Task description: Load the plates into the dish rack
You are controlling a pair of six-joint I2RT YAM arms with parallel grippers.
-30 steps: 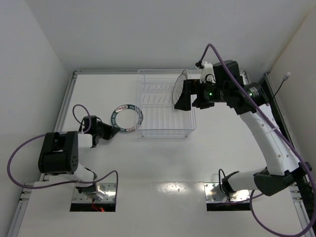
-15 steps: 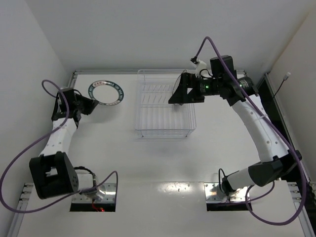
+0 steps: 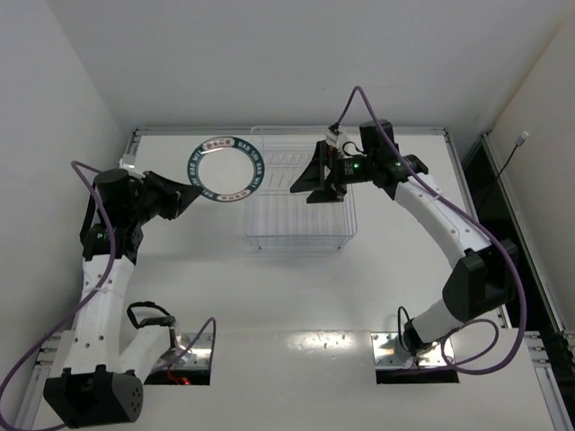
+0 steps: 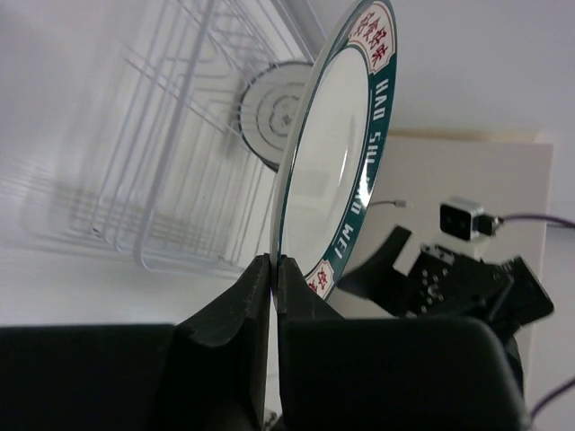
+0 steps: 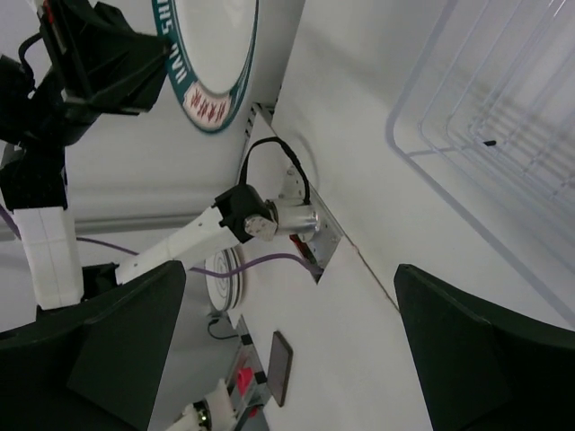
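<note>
I next need to grab the teal lettered plate's rim with my right gripper, opposite my left gripper. This leaves the teal lettered plate's far edge free for the dish rack.
My left gripper is shut on the lower rim of the teal lettered plate and holds it tilted up in the air, just left of the clear dish rack. The left wrist view shows the jaws pinching the plate edge-on. Behind it a pale ringed plate stands in the rack; I cannot tell which one it is. My right gripper hangs over the rack's back part, wide open and empty. The right wrist view shows the teal plate and the rack's corner. More plates show, stacked beyond the left arm's base.
White walls close in the table at the back and on both sides, with a raised rim along the left edge. The right arm arches over the table's right half. Both arm bases sit at the near edge.
My left gripper has swung the teal plate right and up, toward the rack. My right gripper has moved a little left over the rack and still holds no plate.
</note>
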